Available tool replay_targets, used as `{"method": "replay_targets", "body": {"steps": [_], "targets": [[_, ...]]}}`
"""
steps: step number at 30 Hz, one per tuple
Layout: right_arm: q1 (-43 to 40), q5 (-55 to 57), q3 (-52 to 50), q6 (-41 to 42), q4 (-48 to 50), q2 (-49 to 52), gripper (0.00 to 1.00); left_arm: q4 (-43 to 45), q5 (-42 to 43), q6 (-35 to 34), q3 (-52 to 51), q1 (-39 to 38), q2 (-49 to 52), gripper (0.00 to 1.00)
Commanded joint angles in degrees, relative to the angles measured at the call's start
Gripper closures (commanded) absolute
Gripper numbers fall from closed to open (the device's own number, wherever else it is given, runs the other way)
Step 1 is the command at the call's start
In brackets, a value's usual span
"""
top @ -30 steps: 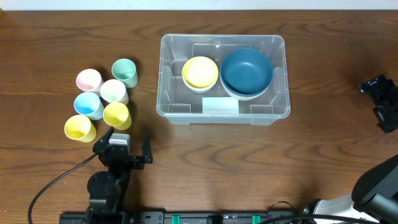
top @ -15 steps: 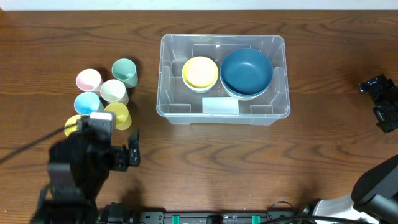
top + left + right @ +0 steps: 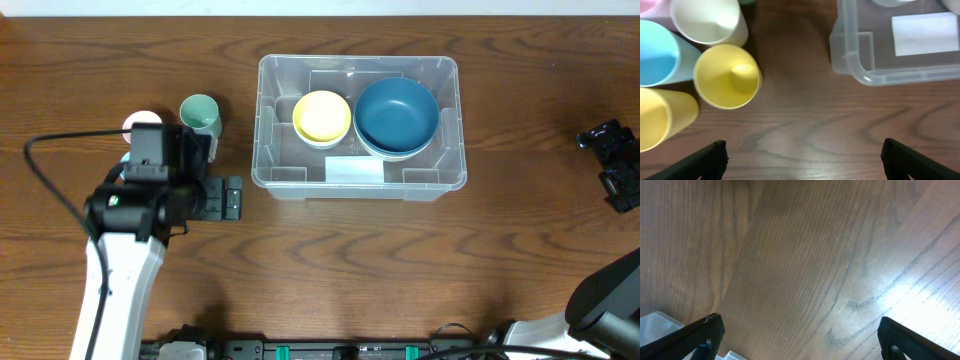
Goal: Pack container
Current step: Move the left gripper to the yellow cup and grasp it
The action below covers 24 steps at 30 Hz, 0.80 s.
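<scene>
My left gripper needs to take the rim of the yellow cup nearest the container next, so that the cup's base stays free to stand upright inside.
The clear container (image 3: 275, 172) stands mid-table with a pale label (image 3: 353, 171) on its floor. It holds a yellow bowl (image 3: 322, 116) and a blue bowl (image 3: 397, 115). Its corner shows in the left wrist view (image 3: 860, 70). My left gripper (image 3: 232, 199) is open and empty over bare table, just left of the container's front-left corner. In the left wrist view (image 3: 802, 160) a yellow cup (image 3: 727, 76), a white cup (image 3: 710, 20), a blue cup (image 3: 657, 52) and a second yellow cup (image 3: 660, 117) stand ahead on the left. My right gripper (image 3: 612, 165) is open and empty at the far right.
A green cup (image 3: 200, 112) and a pink cup (image 3: 135, 124) show beside my left arm, which hides the other cups from above. The right wrist view (image 3: 800, 335) shows bare wood and a bit of the container (image 3: 655, 322).
My left arm has swung from the front edge up over the cup cluster, hiding several cups from above. Its gripper now sits near the container's front-left corner. The right arm has not moved.
</scene>
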Motion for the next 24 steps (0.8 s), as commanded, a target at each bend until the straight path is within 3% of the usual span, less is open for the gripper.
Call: {"method": "replay_targets", "body": {"steps": [1,6,17,24], "targets": [[-0.39,0.02,0.28,0.81,-0.04,0.24,0.01,0.31,0.96,-1.86,0.94,0.31,3.54,0.02],[-0.39,0.02,0.28,0.81,-0.04,0.24,0.01,2.4,-1.2,-5.92,0.94,0.66,8.31,0.02],[-0.39,0.02,0.28,0.81,-0.04,0.24,0.01,6.01,-1.14,-6.91,0.94,7.23,19.67,0.0],[-0.39,0.02,0.28,0.81,-0.04,0.24,0.01,8.7,-1.14,-6.64,0.94,7.26,22.38,0.14]]}}
